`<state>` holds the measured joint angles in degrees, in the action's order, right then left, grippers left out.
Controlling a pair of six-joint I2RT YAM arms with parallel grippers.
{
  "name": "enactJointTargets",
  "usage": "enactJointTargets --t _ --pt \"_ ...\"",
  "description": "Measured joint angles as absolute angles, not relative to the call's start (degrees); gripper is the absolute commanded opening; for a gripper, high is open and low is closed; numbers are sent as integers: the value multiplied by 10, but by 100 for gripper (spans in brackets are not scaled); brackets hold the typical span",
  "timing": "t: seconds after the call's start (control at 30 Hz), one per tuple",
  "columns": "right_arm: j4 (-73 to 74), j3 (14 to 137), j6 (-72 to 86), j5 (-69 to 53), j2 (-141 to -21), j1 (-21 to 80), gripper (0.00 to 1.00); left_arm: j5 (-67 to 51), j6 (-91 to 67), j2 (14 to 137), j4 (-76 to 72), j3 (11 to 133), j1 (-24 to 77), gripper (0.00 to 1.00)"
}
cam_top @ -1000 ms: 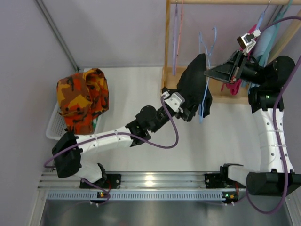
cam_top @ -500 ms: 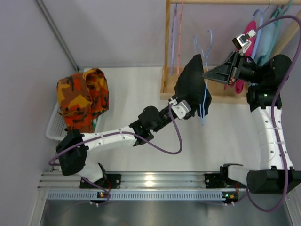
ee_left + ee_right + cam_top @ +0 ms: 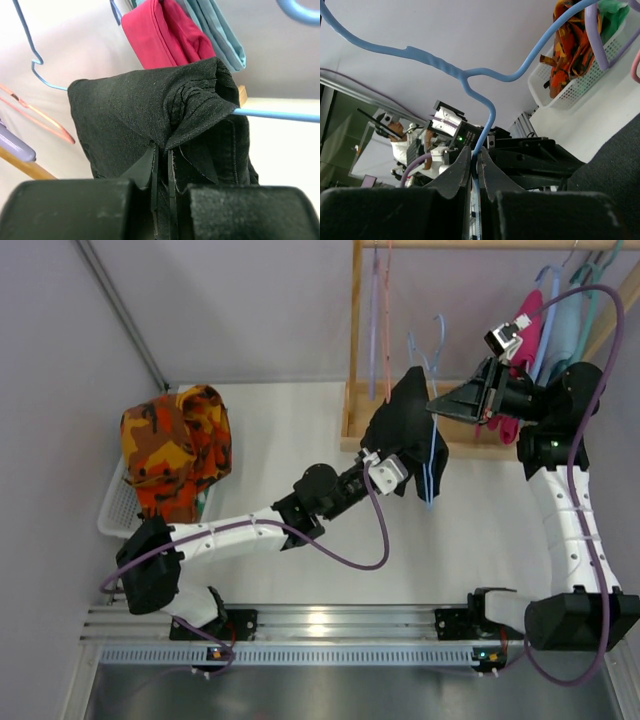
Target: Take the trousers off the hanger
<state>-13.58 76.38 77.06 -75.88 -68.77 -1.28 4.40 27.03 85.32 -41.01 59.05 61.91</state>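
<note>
My left gripper would bring the black trousers (image 3: pixel 405 425) along if lifted now, as its fingers pinch a fold of them while my right gripper holds the hanger's wire.
Black trousers (image 3: pixel 405 425) hang folded over the bar of a blue wire hanger (image 3: pixel 432 455) in front of the wooden rack. My left gripper (image 3: pixel 392 465) is at their lower near edge, shut on a fold of the black cloth. The left wrist view shows that fold of the trousers (image 3: pixel 150 105) pinched between the jaws of the left gripper (image 3: pixel 162 157), with the hanger bar (image 3: pixel 280 116) running out to the right. My right gripper (image 3: pixel 440 403) is shut on the hanger's wire, and the hanger (image 3: pixel 485 75) enters the right gripper (image 3: pixel 476 157) just below its neck.
A wooden rack (image 3: pixel 355 340) stands at the back with pink and purple hangers (image 3: pixel 378 320) and pink and teal garments (image 3: pixel 530 325) on it. A white basket (image 3: pixel 118 502) at the left holds orange camouflage clothing (image 3: pixel 175 445). The arms' rail runs along the near edge.
My left gripper has gone from open to shut on the trousers. The right gripper, hanger and trousers have shifted a little leftward and nearer to the arm bases.
</note>
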Motion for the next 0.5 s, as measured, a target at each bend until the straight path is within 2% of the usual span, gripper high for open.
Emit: enactJointTargets --t 0.5 --pt "-141 690 733 -760 -686 -18 0 103 275 814 -301 699 613 0"
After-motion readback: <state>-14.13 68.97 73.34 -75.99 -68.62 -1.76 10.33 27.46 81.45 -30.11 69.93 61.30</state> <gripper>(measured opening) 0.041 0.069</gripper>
